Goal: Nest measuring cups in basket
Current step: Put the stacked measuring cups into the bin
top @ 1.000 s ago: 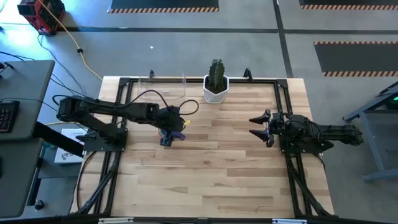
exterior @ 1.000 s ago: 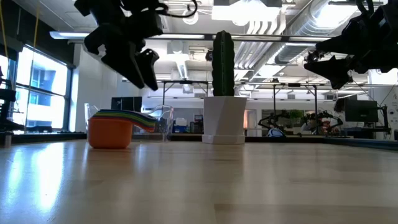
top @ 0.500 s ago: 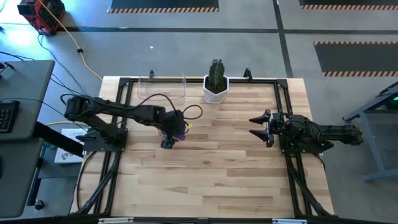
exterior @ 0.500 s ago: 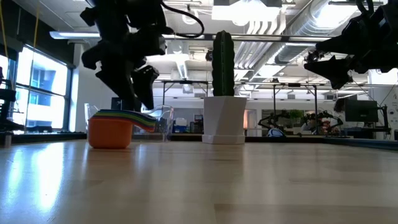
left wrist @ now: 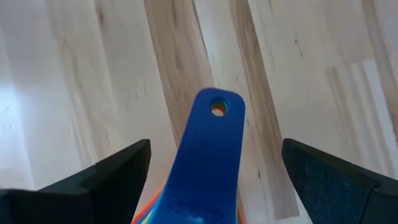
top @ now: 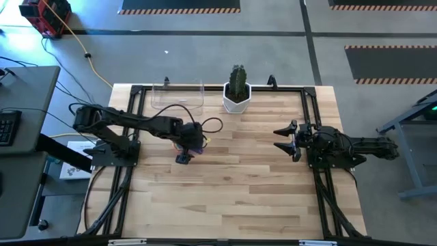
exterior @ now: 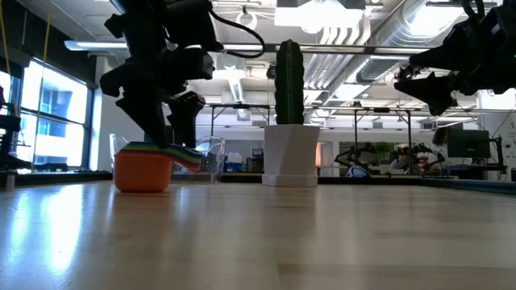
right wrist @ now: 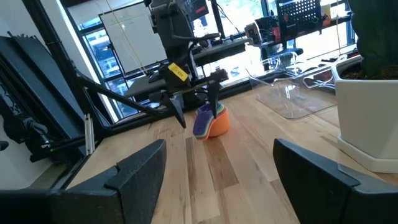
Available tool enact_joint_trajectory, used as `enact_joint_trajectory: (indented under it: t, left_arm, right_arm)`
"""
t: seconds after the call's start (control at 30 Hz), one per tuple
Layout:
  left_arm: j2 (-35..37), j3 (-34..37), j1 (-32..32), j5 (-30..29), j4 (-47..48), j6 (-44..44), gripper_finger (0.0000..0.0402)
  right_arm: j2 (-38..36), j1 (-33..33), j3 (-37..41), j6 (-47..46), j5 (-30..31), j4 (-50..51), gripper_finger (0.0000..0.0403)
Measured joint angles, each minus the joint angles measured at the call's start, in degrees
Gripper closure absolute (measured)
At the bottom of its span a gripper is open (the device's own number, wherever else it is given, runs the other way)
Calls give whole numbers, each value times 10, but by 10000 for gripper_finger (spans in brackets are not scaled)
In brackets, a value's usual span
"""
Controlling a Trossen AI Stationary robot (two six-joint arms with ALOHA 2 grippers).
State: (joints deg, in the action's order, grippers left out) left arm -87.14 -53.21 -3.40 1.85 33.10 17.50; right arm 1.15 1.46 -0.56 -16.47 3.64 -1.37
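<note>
The left gripper grabs the stack's blue handle [left wrist: 208, 155] next, to nest the cups in the basket.
The measuring cups sit nested in one stack [exterior: 143, 171] on the table, orange cup at the bottom. Their handles [exterior: 190, 157] fan out to one side, with the blue handle [left wrist: 208, 163] on top. My left gripper [left wrist: 216, 144] is open and points down over the stack [top: 186, 145]. One finger stands on each side of the blue handle with a gap on both sides. The clear basket [top: 179, 94] stands at the far edge, behind the stack [exterior: 211, 151]. My right gripper [top: 283, 140] is open and waits above the table's right side [exterior: 421, 84].
A white pot with a green cactus [top: 237, 92] stands at the far edge, just right of the basket [right wrist: 292, 99], and looks tall in the low view [exterior: 290, 153]. Bare wooden table [top: 239, 178] lies between the two arms and toward the near edge.
My left gripper has come down from well above the cups, until its fingertips are level with the top of the stack. It also shifted slightly toward the near edge. The stack of cups has stayed where it was.
</note>
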Motion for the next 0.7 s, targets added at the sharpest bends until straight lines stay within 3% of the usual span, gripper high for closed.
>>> enact_joint_trajectory:
  t: [0.7]
  left_arm:
    - [-51,0,0,-21,-15,8,48]
  right_arm:
    - [0,0,0,0,0,0,116]
